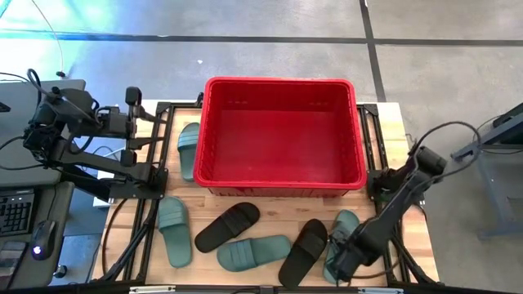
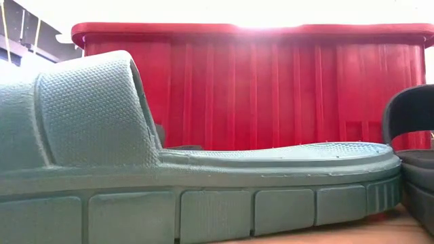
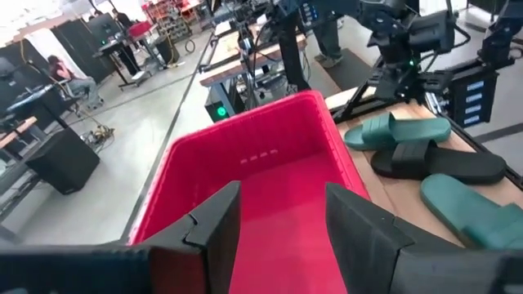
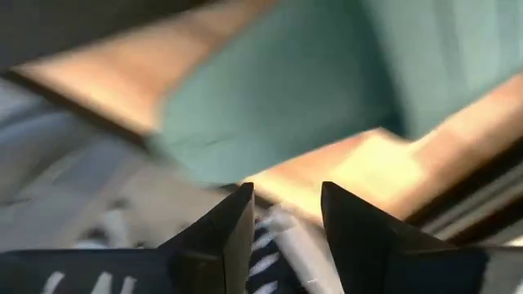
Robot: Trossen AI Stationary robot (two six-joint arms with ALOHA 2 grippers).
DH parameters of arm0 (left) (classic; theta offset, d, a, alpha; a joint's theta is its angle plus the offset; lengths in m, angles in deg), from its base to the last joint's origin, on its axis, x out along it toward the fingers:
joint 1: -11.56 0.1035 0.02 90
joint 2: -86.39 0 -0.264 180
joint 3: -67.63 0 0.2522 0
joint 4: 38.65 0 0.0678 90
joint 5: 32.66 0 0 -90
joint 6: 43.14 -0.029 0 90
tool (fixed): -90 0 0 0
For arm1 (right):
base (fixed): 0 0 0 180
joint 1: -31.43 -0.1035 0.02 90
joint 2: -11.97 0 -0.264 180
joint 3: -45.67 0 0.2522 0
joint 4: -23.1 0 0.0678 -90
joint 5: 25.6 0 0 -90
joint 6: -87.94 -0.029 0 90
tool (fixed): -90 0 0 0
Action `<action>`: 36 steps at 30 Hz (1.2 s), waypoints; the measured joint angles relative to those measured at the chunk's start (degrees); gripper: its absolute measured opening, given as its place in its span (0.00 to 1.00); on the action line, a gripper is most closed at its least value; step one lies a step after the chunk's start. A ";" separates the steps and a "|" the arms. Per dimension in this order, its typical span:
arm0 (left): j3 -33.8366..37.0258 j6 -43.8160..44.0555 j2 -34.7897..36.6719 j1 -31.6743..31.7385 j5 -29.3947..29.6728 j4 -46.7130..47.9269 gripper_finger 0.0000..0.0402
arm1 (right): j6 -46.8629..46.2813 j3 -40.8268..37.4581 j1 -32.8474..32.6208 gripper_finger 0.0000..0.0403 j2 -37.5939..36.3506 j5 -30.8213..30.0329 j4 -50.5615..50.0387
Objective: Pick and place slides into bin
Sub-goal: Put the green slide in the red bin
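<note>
Next, my right gripper picks up the green slide by its strap (image 1: 346, 221) (image 4: 449, 61) to place it into the red bin.
The red bin (image 1: 282, 184) stands at the table's middle, far side, with nothing in it; it also shows in the low view (image 2: 271, 88) and the left wrist view (image 3: 270, 155). Six slides lie flat on their soles. One green slide (image 1: 189, 149) lies left of the bin. In front of the bin lie a green (image 1: 173, 231), a black (image 1: 227, 226), a green (image 1: 255, 251), a black (image 1: 303, 251) and a green slide (image 1: 343, 229). My right gripper (image 1: 337, 266) is open over that last slide's near end (image 4: 286, 90). My left gripper (image 3: 282, 220) is open, left of the bin.
A metal frame (image 1: 155, 163) runs along the table's left side by the left arm's base. The table's near edge (image 1: 270, 287) lies just in front of the right gripper. In the low view a green slide (image 2: 203, 183) fills the foreground, with a black slide (image 2: 413, 129) at its right.
</note>
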 joint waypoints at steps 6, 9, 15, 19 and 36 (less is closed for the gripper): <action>0.00 0.00 0.00 -0.01 0.02 2.28 0.40 | 4.85 0.11 0.64 0.33 3.50 2.57 -8.91; 0.00 0.02 0.00 -0.01 0.02 2.33 0.40 | 4.89 2.76 0.66 0.33 3.42 -0.56 -14.77; 0.00 0.02 0.00 -0.01 0.02 2.33 0.40 | 5.33 6.54 0.63 0.33 3.33 -8.03 -21.08; 0.00 0.02 0.00 0.01 0.02 2.67 0.40 | 6.61 6.49 0.65 0.33 3.98 -7.24 -18.08; 0.00 0.02 0.00 0.02 0.02 2.71 0.40 | 7.40 6.39 0.61 0.33 14.10 -9.08 -26.56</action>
